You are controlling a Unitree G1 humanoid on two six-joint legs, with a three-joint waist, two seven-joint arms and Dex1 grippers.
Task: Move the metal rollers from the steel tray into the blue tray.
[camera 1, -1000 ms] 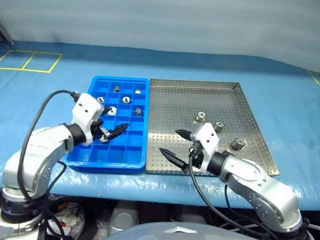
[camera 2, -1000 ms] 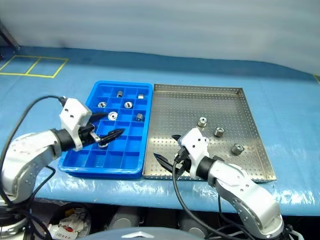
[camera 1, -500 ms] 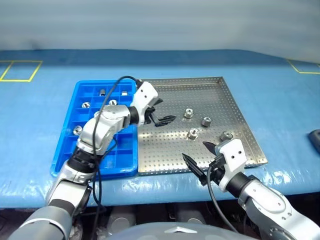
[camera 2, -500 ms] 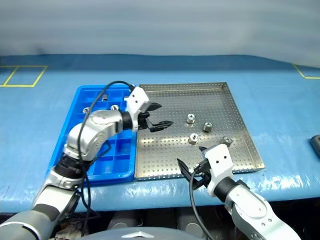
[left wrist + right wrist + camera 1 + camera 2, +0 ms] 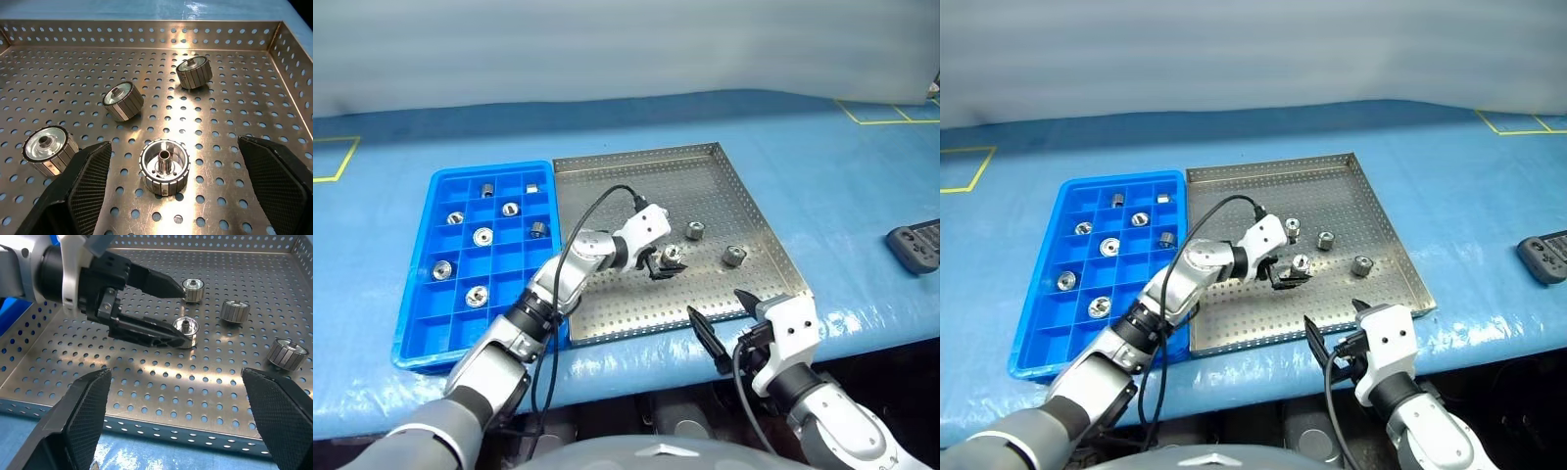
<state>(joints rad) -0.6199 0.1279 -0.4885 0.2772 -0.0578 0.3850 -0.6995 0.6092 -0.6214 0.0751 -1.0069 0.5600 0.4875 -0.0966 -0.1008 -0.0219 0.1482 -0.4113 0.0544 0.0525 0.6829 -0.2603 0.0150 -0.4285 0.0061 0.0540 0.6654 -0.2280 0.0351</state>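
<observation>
My left gripper's fingers are above the roller, over the steel tray's bare bottom. It lowers, before it closes on the upright roller (image 5: pixel 672 256) (image 5: pixel 165 167).
The steel tray (image 5: pixel 607 196) holds several metal rollers. One roller (image 5: pixel 164 165) stands upright with its hole up, and my left gripper (image 5: pixel 668 260) is low over the tray floor, open, with a finger (image 5: pixel 146 330) on either side of that roller. Other rollers (image 5: pixel 1326 240) (image 5: pixel 1362 264) (image 5: pixel 1292 227) stand on end just beyond it. To the tray's left sits the blue tray (image 5: pixel 421 333), with several rollers (image 5: pixel 483 236) in its compartments. My right gripper (image 5: pixel 724 318) hovers open and holding nothing at the steel tray's near edge.
A dark remote-like device (image 5: pixel 915 245) lies on the blue table cover at the far right. Yellow tape lines (image 5: pixel 333 157) mark the cover at the back corners. A pale wall closes off the back of the table.
The camera has swung right. My left gripper went from above the blue tray across to the steel tray and sank around an upright roller. My right gripper pulled back to the tray's near edge.
</observation>
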